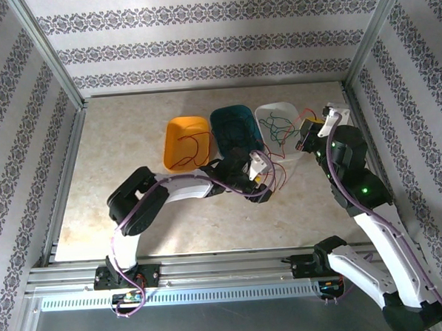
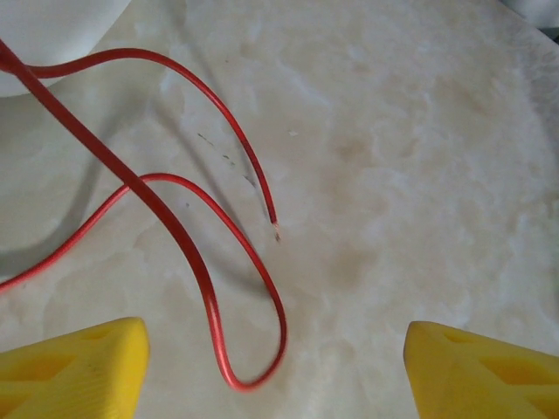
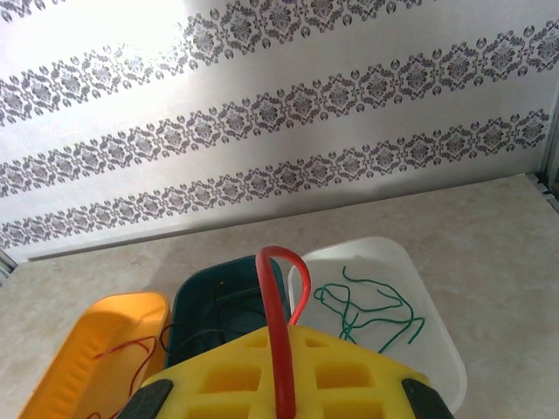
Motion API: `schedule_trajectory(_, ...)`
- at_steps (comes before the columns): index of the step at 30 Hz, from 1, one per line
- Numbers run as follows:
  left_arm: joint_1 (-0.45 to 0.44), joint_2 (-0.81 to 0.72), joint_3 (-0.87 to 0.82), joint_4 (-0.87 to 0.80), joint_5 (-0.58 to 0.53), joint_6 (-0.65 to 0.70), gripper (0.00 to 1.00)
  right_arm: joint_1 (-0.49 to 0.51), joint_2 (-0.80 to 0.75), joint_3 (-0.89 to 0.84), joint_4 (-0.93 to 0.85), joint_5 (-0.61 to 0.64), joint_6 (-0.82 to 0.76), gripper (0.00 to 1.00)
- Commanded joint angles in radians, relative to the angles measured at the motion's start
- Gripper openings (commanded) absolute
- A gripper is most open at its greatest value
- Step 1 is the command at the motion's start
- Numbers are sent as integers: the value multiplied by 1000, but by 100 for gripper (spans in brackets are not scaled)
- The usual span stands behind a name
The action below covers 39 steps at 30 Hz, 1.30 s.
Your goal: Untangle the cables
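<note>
Next, my left gripper takes the red cable at its lowest loop (image 1: 273, 190) (image 2: 244, 384) to pull the tangle apart, and the right gripper keeps hold of its red cable.
A red cable (image 2: 175, 236) hangs in loose loops above the marble table, its bare end pointing down at the middle of the left wrist view. My left gripper (image 2: 275, 371) is open, with its yellow fingertips (image 2: 79, 371) wide apart either side of the cable's lowest loop and not touching it. My right gripper (image 3: 284, 384) is shut on a red cable (image 3: 278, 314) that arches up out of its yellow pads. In the top view the left gripper (image 1: 262, 178) sits by the red cable (image 1: 281, 171) in front of the bins, and the right gripper (image 1: 308, 137) is beside the white bin.
Three bins stand in a row at the back: an orange bin (image 1: 176, 134) with a red cable (image 1: 191, 156), a teal bin (image 1: 236, 120) with a black cable (image 3: 196, 327), and a white bin (image 1: 291, 110) with a green cable (image 3: 371, 305). Metal frame posts border the table.
</note>
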Motion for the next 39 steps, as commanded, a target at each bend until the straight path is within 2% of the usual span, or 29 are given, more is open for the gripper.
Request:
schedule_trajectory(1, -10, 38, 39, 76, 12, -18, 70, -14, -32, 4, -15, -9, 24, 0)
schedule_trajectory(3, -10, 61, 44, 82, 9, -23, 63, -23, -41, -2, -21, -12, 24, 0)
schedule_trajectory(12, -4, 92, -8, 204, -18, -131, 1, -39, -52, -5, -20, -13, 27, 0)
schedule_trajectory(16, 5, 10, -45, 223, -28, -148, 0, -46, -58, -11, -20, -2, 25, 0)
schedule_trajectory(19, 10, -100, -56, 137, -9, -92, 0, -56, -51, -15, -39, 33, 28, 0)
schedule_trajectory(21, 16, -189, -53, 44, 43, -45, 0, -62, -49, -20, -53, 61, 34, 0)
schedule_trajectory(24, 44, -308, -32, -120, 183, -8, 0, -73, -61, -45, -43, 86, 43, 0)
schedule_trajectory(29, 144, -501, -19, -281, 493, -71, 0, -88, -60, -51, -48, 115, 43, 0)
schedule_trajectory(31, 176, -573, 2, -328, 544, -88, 0, -92, -62, -55, -47, 108, 44, 0)
schedule_trajectory(34, 232, -676, 24, -351, 490, -98, 0, -94, -64, -66, -38, 91, 52, 0)
schedule_trajectory(39, 347, -791, 34, -330, 265, -80, 0, -96, -58, -76, -21, 59, 70, 0)
